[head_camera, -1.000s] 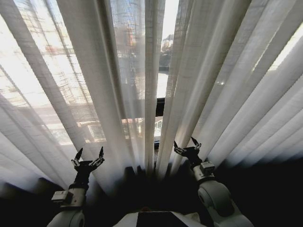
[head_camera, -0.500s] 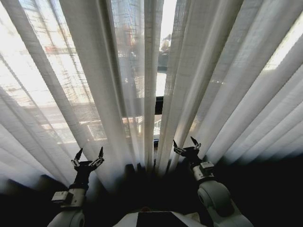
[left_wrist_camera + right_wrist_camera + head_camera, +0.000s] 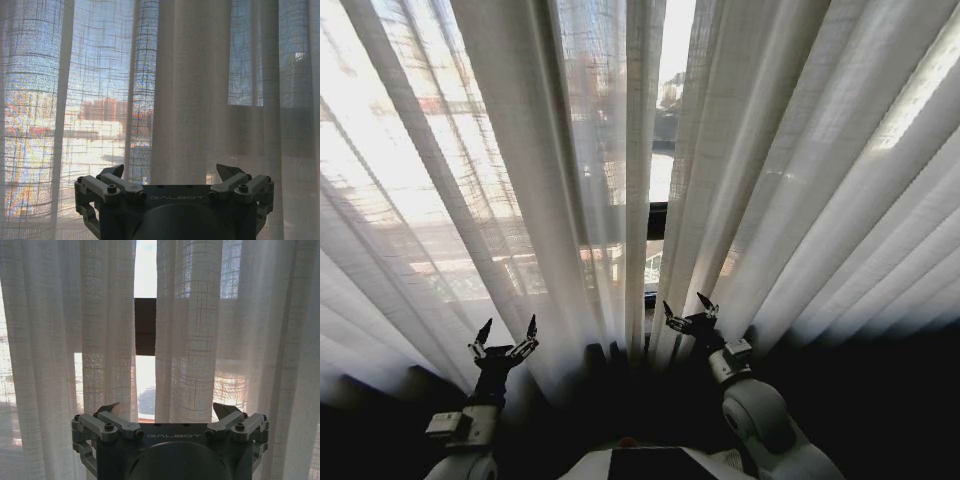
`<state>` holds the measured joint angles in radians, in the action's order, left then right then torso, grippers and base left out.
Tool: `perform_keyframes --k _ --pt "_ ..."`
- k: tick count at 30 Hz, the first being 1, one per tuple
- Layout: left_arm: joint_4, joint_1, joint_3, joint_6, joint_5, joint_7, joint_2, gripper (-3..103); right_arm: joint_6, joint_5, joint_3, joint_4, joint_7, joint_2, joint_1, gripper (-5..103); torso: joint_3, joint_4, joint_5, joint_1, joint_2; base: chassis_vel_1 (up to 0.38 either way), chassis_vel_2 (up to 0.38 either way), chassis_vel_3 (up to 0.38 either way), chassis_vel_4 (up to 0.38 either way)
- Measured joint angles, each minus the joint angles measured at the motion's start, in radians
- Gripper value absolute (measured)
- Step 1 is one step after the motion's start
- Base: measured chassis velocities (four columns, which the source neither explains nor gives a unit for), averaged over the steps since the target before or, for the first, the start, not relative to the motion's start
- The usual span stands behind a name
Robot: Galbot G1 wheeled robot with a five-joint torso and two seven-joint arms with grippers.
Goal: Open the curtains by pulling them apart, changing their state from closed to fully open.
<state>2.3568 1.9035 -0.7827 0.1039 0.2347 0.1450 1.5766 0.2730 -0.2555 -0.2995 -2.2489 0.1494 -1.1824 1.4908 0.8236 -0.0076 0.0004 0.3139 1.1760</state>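
The wide panel (image 3: pixel 820 200) hangs loosely, while a fold sticks out beside the curtain's inner edge. My right gripper will grab that inner-edge fold (image 3: pixel 687 278) next to open the curtain.
The sheer white pleated curtains hang before me as a left panel (image 3: pixel 510 150) and a right panel (image 3: pixel 790 150), with a narrow slit between them near the middle. My left gripper (image 3: pixel 507 333) is open, low at the left, just short of the left panel's folds (image 3: pixel 190 75). My right gripper (image 3: pixel 685 304) is open too and stands at the inner edge of the right panel, close to the slit. In the right wrist view its fingertips (image 3: pixel 112 406) straddle the slit, with one panel edge (image 3: pixel 107 315) on one side and the other edge (image 3: pixel 187 315) on the other. Neither gripper holds fabric.
A dark window frame bar (image 3: pixel 658 222) shows through the slit, also seen as a bar (image 3: pixel 145 325) from the right wrist. Bright daylight and buildings show behind the fabric. The floor below the hems (image 3: pixel 880 400) is dark.
My right gripper has moved left, toward the slit between the panels. The head camera has shifted slightly back. The left gripper has hardly moved.
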Motion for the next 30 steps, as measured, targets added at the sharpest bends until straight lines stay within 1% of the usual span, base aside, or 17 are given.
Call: perform_keyframes --k 8,12,13,14,15,16,17,20,21,22,23,26,27,29,30 --pt "0.018 0.010 -0.004 -0.003 -0.012 0.000 0.013 100 0.008 -0.006 0.034 0.066 0.031 -0.007 -0.102 100 0.000 0.0000 -0.0002 0.000 0.000 0.000 0.000 0.000 0.000" --pt "0.018 0.016 -0.007 -0.003 -0.014 0.000 0.015 100 0.024 -0.013 0.041 0.110 0.052 -0.009 -0.163 100 0.000 0.0000 -0.0001 0.000 0.000 0.000 0.000 0.000 0.000" --pt "0.019 0.018 -0.010 -0.003 -0.014 -0.001 0.015 100 0.035 -0.024 0.045 0.132 0.067 -0.011 -0.191 103 0.000 0.0000 -0.0002 0.000 0.000 0.000 0.000 0.000 0.000" --pt "0.020 0.018 -0.011 -0.003 -0.014 -0.001 0.015 100 0.037 -0.029 0.049 0.144 0.078 -0.012 -0.206 99 0.000 0.0000 -0.0002 0.000 0.000 0.000 0.000 0.000 0.000" --pt "0.021 0.018 -0.012 -0.003 -0.014 -0.001 0.015 100 0.039 -0.034 0.051 0.158 0.089 -0.014 -0.222 99 0.000 0.0001 -0.0001 0.000 0.000 0.000 0.000 0.000 0.000" --pt "0.023 0.018 -0.013 -0.003 -0.014 -0.001 0.015 100 0.040 -0.037 0.051 0.167 0.094 -0.015 -0.231 94 0.000 0.0000 -0.0002 0.000 0.000 0.000 0.000 0.000 0.000" --pt "0.023 0.018 -0.013 -0.003 -0.014 -0.001 0.015 100 0.040 -0.037 0.051 0.167 0.094 -0.015 -0.231 94 0.000 0.0000 -0.0002 0.000 0.000 0.000 0.000 0.000 0.000" --pt "0.026 0.014 -0.014 -0.002 -0.014 -0.003 0.015 100 0.040 -0.039 0.050 0.187 0.103 -0.017 -0.251 79 0.000 0.0000 -0.0001 0.000 0.000 0.000 0.000 0.000 0.000" --pt "0.026 0.012 -0.014 -0.002 -0.014 -0.003 0.015 100 0.040 -0.039 0.048 0.189 0.104 -0.017 -0.253 79 0.000 0.0000 -0.0002 0.000 0.000 0.000 0.000 0.000 0.000" --pt "0.026 0.011 -0.014 -0.002 -0.014 -0.004 0.015 100 0.040 -0.039 0.047 0.189 0.105 -0.016 -0.253 73 0.000 0.0000 -0.0001 0.000 0.000 0.000 0.000 0.000 0.000" --pt "0.026 0.011 -0.014 -0.002 -0.014 -0.004 0.015 100 0.040 -0.039 0.047 0.189 0.105 -0.016 -0.253 73 0.000 0.0000 -0.0001 0.000 0.000 0.000 0.000 0.000 0.000" --pt "0.026 0.010 -0.012 -0.001 -0.014 -0.004 0.015 100 0.040 -0.039 0.040 0.187 0.105 -0.015 -0.251 57 0.000 0.0000 -0.0002 0.000 0.000 0.000 0.000 0.000 0.000" --pt "0.026 0.010 -0.012 -0.001 -0.014 -0.004 0.015 100 0.040 -0.039 0.040 0.187 0.105 -0.015 -0.251 57 0.000 0.0000 -0.0002 0.000 0.000 0.000 0.000 0.000 0.000" --pt "0.030 0.013 -0.011 0.000 -0.014 -0.005 0.014 100 0.040 -0.039 0.034 0.178 0.106 -0.013 -0.244 46 0.000 0.0000 -0.0002 0.000 0.000 0.000 0.000 0.000 0.000" --pt "0.031 0.015 -0.011 0.002 -0.014 -0.005 0.014 100 0.039 -0.039 0.032 0.175 0.105 -0.014 -0.240 46 0.000 0.0000 -0.0002 0.000 0.000 0.000 0.000 0.000 0.000"
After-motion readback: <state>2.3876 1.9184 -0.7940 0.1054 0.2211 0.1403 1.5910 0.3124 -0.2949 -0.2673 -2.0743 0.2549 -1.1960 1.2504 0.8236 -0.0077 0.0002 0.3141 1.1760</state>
